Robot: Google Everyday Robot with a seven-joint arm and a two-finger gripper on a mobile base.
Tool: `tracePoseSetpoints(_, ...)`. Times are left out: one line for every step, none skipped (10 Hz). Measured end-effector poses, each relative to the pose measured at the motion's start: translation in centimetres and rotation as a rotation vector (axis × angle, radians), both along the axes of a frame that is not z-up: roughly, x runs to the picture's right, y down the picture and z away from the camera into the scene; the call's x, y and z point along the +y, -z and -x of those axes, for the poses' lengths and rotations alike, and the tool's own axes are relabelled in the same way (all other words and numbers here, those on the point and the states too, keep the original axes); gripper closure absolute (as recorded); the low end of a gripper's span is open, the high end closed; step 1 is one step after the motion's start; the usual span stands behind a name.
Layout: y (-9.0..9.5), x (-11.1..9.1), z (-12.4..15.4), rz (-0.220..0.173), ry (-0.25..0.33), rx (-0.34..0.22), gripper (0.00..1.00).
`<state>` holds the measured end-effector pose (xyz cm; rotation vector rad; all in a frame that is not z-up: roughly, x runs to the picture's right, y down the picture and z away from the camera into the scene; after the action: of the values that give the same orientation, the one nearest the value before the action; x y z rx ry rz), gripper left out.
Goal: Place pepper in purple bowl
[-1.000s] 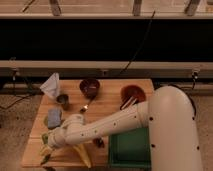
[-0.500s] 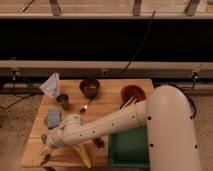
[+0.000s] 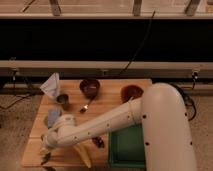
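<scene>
Next, my gripper picks up the pepper by its slim green body (image 3: 46,158). Then my gripper places the pepper in the purple bowl (image 3: 90,87).
The pepper (image 3: 46,159) is a slim dark green piece lying near the front left corner of the wooden table (image 3: 112,102). My gripper (image 3: 48,149) hangs right over it at the end of the white arm, which reaches in from the right. The gripper is open and the pepper rests on the table under it. Whether the fingers touch the pepper I cannot tell. The purple bowl (image 3: 90,87) stands at the back of the table, left of centre, far from the gripper.
An orange-red bowl (image 3: 131,92) sits at the back right. A grey cup (image 3: 63,100) and a folded pale cloth (image 3: 51,84) are back left. A spoon (image 3: 85,107), a blue-grey object (image 3: 52,118), a yellow piece (image 3: 83,155) and a green bin (image 3: 126,146) also stand nearby.
</scene>
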<state>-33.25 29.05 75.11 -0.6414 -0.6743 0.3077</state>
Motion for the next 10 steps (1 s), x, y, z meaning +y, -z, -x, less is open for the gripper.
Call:
tracePoseSetpoints(-0.3,0.2,0.0,-0.006,0.007,0.007,0.35)
tracePoseSetpoints(-0.7,0.4,-0.1,-0.010,0.012,0.015,0.35)
tracePoseSetpoints(-0.9,0.4,-0.3,-0.011,0.014,0.020,0.35)
tracePoseSetpoints(-1.1,0.6,-0.5,-0.011,0.017,0.027,0.35)
tracePoseSetpoints(-1.3,0.7,-0.7,-0.011,0.019,0.031,0.35)
tracePoseSetpoints(-1.4,0.7,-0.8,-0.011,0.019,0.032,0.37)
tracePoseSetpoints(-1.4,0.7,-0.8,-0.013,0.020,0.032,0.42)
tracePoseSetpoints(-1.3,0.8,-0.8,-0.015,0.020,0.029,0.53)
tracePoseSetpoints(-1.2,0.7,-0.7,-0.015,0.014,0.023,0.65)
tracePoseSetpoints(-1.0,0.6,-0.6,-0.013,0.008,0.015,0.74)
